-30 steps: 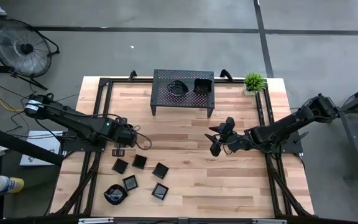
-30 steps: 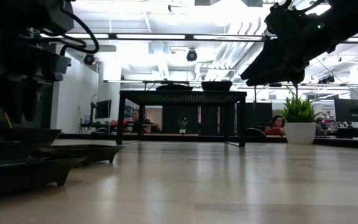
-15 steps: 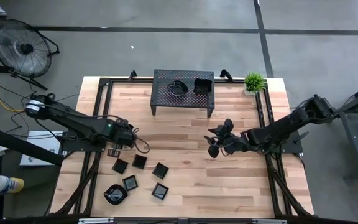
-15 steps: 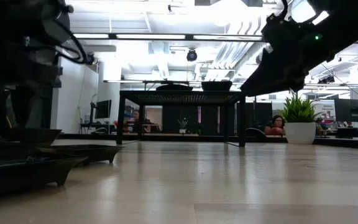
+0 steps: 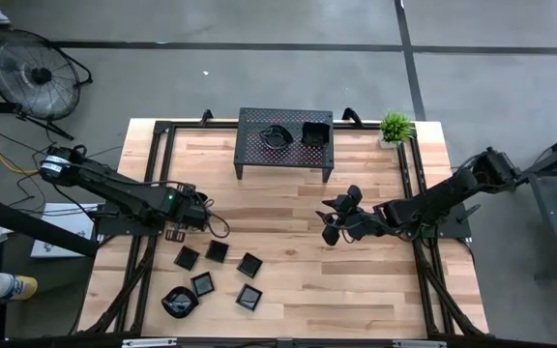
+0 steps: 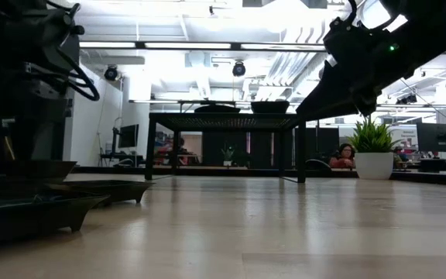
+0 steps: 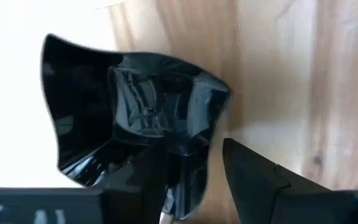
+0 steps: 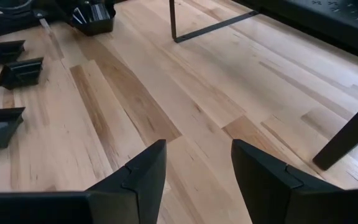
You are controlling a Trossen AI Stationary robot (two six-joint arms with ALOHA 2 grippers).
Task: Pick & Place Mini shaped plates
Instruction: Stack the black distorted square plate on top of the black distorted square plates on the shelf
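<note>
The wavy plate has the robot's fingers below its rim (image 7: 214, 132) and would be caught if the left gripper closed now, so the left gripper needs to close on the plate.
Several small glossy black mini shaped plates (image 5: 218, 250) lie flat on the wooden table's near left part. Two more plates (image 5: 277, 135) sit on top of the black perforated rack (image 5: 259, 155) at the far middle. My left gripper (image 7: 191, 180) points down, open, over a wavy-edged plate (image 7: 135, 118) at the table's left (image 5: 178, 232). One finger (image 7: 138, 180) stands over the plate's hollow, the other (image 7: 253, 180) outside its rim. My right gripper (image 8: 197, 168) hovers open above bare wood right of the middle (image 5: 335, 220). My left gripper comes down from above astride the wavy plate's rim (image 7: 213, 134). The outer finger stands clear of the rim, with wood showing between them. I cannot tell whether the inner finger touches the plate's hollow. The plate lies flat on the table.
A small potted plant (image 5: 395, 127) stands at the far right corner. Black frame rails (image 5: 153, 193) run along the table's left and right sides. Bare wood lies between the plates and my right gripper (image 6: 316, 97).
My left gripper has sunk toward the wavy plate at the table's left and rolled a little. The plates have stayed where they were.
</note>
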